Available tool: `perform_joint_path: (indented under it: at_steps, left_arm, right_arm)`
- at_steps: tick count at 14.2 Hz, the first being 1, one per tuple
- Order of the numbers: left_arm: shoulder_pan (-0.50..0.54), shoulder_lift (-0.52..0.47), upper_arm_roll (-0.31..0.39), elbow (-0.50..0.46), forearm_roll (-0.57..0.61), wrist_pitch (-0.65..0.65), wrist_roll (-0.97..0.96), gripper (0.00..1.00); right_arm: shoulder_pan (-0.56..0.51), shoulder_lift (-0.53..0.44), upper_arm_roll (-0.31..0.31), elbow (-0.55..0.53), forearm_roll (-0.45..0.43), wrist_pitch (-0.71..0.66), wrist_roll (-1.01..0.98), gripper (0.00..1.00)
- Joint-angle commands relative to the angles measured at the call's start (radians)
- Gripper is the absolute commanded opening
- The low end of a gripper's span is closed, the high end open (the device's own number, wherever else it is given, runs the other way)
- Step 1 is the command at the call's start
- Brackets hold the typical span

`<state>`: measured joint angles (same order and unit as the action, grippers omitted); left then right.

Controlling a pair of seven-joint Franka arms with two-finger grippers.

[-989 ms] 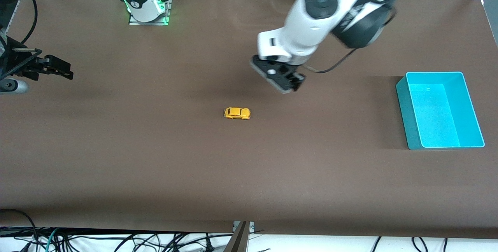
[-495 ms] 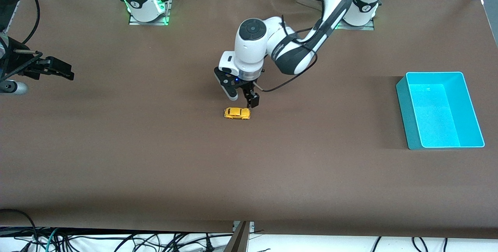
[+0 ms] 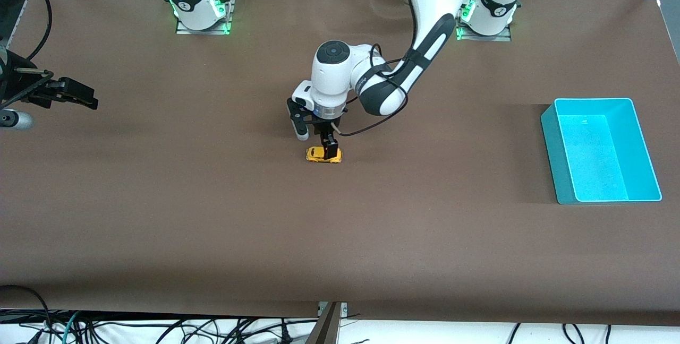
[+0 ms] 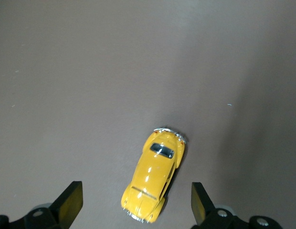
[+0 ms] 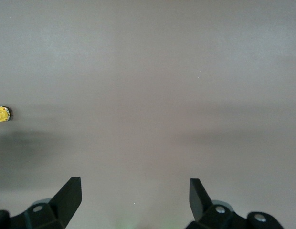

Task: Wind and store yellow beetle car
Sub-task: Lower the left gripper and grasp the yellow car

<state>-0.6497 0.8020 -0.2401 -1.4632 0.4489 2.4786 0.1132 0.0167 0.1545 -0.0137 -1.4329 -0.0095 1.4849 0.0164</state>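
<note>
Next, my left gripper grips the yellow beetle car [image 3: 323, 155] by its door sides, to store it in the teal bin.
The yellow beetle car [image 3: 323, 155] stands on its wheels on the brown table, about midway between the two ends. My left gripper [image 3: 317, 141] hangs just over it, pointing down and open. In the left wrist view, one end of the car [image 4: 155, 181] lies between the left gripper's [image 4: 136, 202] spread fingers [image 4: 71, 200], touching neither. My right gripper [image 3: 79, 97] waits open over the right arm's end of the table with nothing between its fingers [image 5: 69, 193]. In the right wrist view the car [image 5: 2, 113] shows small at the picture's edge.
An empty teal bin [image 3: 555, 153] sits at the left arm's end of the table, about as near the front camera as the car. The two arm bases [image 3: 202, 12] stand along the table edge farthest from the front camera. Cables hang below the nearest edge.
The left arm swung down from higher over the table, its gripper now pointing down with its fingers either side of the car. The car and the right arm have stayed put.
</note>
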Motion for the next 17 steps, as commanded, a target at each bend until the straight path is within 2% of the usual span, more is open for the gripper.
perform_joint_path:
  at_steps: [1,6,9,12,17]
  left_arm:
    - [-0.025,0.069,0.027,0.083,0.025,0.028,0.124,1.00]
    - [-0.024,0.091,0.045,0.077,0.014,0.045,0.158,1.00]
    - [-0.019,0.091,0.054,0.072,-0.045,0.040,0.155,1.00]
    - [-0.021,0.092,0.055,0.072,-0.059,0.036,0.151,0.92]
    - [-0.025,0.114,0.053,0.077,-0.064,0.037,0.145,0.92]
  right_arm:
    - [-0.008,-0.019,0.008,-0.014,-0.003,-0.008,0.011,1.00]
    - [-0.023,-0.019,0.008,-0.014,0.000,-0.011,-0.030,1.00]
    - [-0.020,-0.018,0.008,-0.014,-0.001,-0.012,-0.030,1.00]
    - [-0.020,-0.018,0.008,-0.014,-0.003,-0.012,-0.033,1.00]
    - [-0.021,-0.012,0.008,-0.014,-0.003,-0.011,-0.033,1.00]
